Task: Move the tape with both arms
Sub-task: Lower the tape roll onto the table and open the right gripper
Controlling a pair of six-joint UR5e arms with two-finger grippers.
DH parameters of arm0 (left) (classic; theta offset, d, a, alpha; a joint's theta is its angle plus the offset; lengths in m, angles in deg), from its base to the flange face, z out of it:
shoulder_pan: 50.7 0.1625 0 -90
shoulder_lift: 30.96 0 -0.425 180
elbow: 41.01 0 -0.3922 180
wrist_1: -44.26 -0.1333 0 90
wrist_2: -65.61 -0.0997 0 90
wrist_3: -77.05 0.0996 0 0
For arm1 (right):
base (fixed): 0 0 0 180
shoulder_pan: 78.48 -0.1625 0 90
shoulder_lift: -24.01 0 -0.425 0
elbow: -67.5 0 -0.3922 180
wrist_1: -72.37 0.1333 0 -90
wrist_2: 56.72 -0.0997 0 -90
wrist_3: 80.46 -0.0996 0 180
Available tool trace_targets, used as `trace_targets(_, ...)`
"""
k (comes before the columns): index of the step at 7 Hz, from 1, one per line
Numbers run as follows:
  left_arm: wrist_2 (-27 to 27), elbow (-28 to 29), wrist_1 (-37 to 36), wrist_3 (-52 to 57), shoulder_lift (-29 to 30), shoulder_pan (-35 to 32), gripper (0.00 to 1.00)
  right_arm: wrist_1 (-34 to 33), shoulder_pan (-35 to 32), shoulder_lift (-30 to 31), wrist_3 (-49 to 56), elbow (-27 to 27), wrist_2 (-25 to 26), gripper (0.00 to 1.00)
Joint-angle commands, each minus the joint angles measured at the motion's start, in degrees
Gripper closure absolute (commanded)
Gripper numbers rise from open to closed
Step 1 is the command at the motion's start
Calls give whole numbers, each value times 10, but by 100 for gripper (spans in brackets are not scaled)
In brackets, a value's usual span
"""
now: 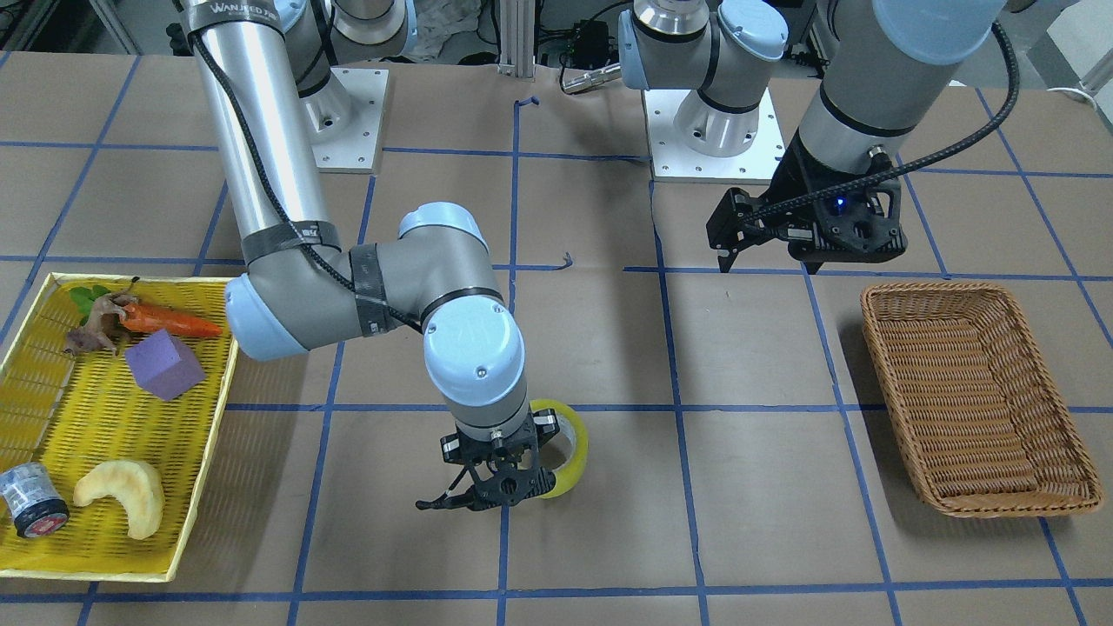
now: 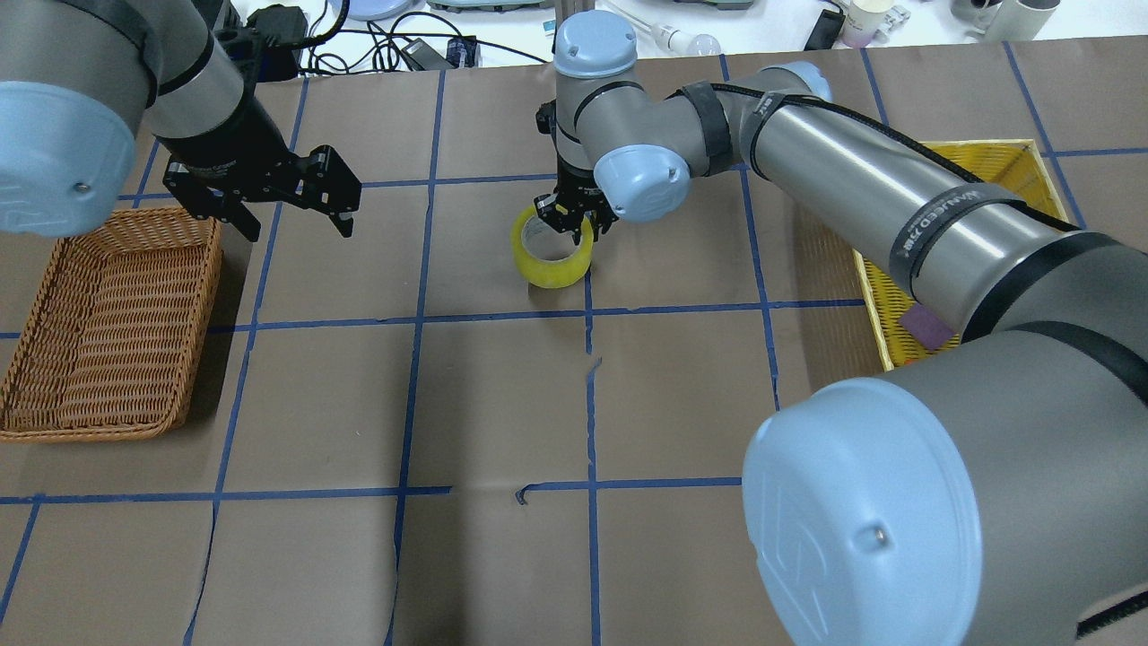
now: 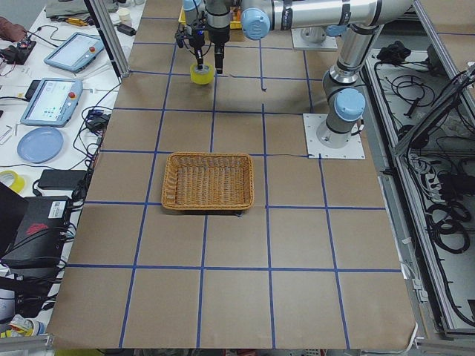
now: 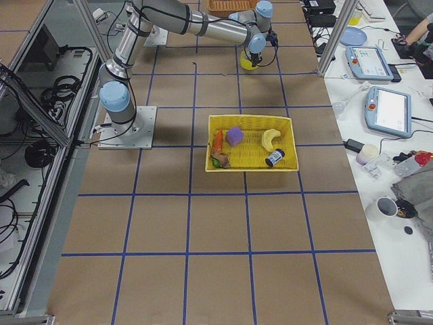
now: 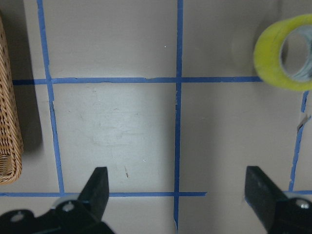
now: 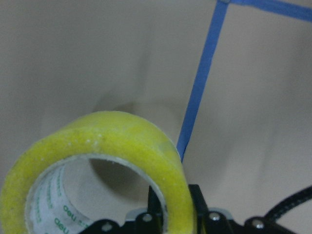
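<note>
I need to move the tape about 5 cm outward and lower it about 1 cm with my right gripper before letting go of it, because the yellow tape's rim (image 1: 576, 459) hangs apart from its shadow on the tabletop.
The yellow tape (image 1: 569, 439) is a translucent roll with a whitish core, near the table's middle. It also shows in the overhead view (image 2: 549, 262) and the left wrist view (image 5: 273, 58). My right gripper (image 1: 530, 485) points down and is shut on the roll's wall, one finger inside the core, as the right wrist view (image 6: 175, 204) shows. The roll (image 6: 107, 141) is tilted, low at the table; I cannot tell whether it touches. My left gripper (image 2: 296, 224) is open and empty, above the table between the tape and the basket; it also shows in its wrist view (image 5: 178, 195).
A brown wicker basket (image 2: 108, 332) lies on the robot's left side, below and beside the left gripper. A yellow tray (image 1: 96, 409) on the robot's right side holds a carrot (image 1: 169, 320), a purple cube (image 1: 163, 363), a pale curved piece (image 1: 122, 496) and a small grey-black cylinder (image 1: 30, 500).
</note>
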Motion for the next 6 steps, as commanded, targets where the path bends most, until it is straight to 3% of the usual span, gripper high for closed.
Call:
trace_targets(1, 0, 0, 0, -1, 0, 0, 0, 3, 11, -68, 21, 92, 2, 100)
trace_targets(3, 0, 0, 0, 0, 0, 0, 0, 7, 39, -69, 60, 90, 14, 97)
trace_targets(4, 0, 0, 0, 0, 1, 0, 0, 7, 39, -69, 60, 88, 15, 68)
trace_targets(5, 0, 0, 0, 0, 0, 0, 0, 8, 39, -69, 51, 88, 12, 5)
trace_targets(6, 0, 0, 0, 0, 1, 0, 0, 8, 39, -63, 50, 90, 10, 0)
